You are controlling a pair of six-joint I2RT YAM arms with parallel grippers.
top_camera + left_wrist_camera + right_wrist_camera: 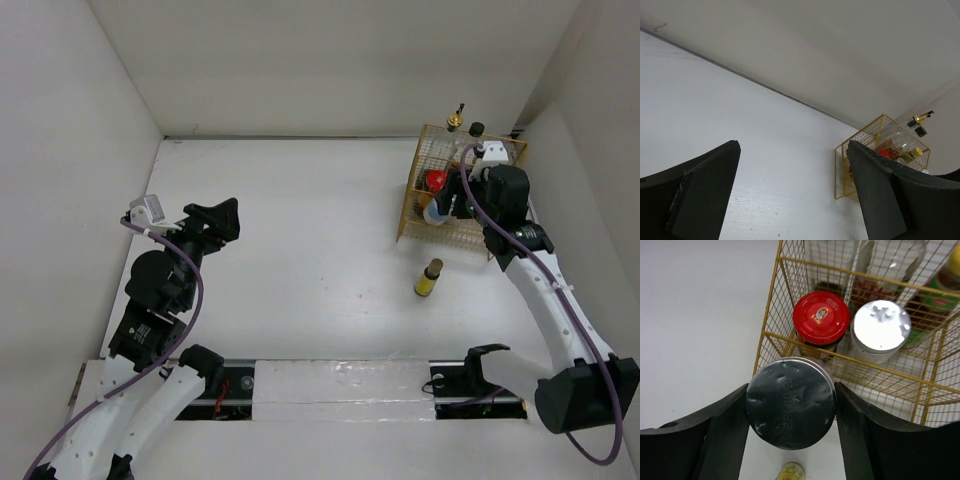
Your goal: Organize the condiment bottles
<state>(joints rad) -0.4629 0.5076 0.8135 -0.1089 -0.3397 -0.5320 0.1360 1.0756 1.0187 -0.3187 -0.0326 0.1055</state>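
Note:
My right gripper should lower the silver-topped cylinder about 7 cm and move it about 3 cm outward, into the front cell, first. The cylinder hangs high above the basket's near edge, so if I opened now, it would drop onto the basket's rim.
My right gripper (791, 397) is shut on a silver-topped cylinder (790, 410) and holds it above the near-left edge of the gold wire basket (771, 305). Inside the basket stand a red-lidded jar (821, 317), a second silver-topped cylinder (880, 331), a red-labelled bottle (867, 287) and other bottles. From the top view, the gold-spouted bottle (457, 118) and a black cap (477, 128) rise at the basket's far side. The small yellow bottle (430, 277) stands on the table in front of the basket (412, 205). My left gripper (792, 190) is open and empty, far to the left.
White walls enclose the table on the left, back and right; the basket stands in the far right corner close to the right wall. My right arm (545, 290) reaches along the right side. My left arm (165, 280) rests at the left.

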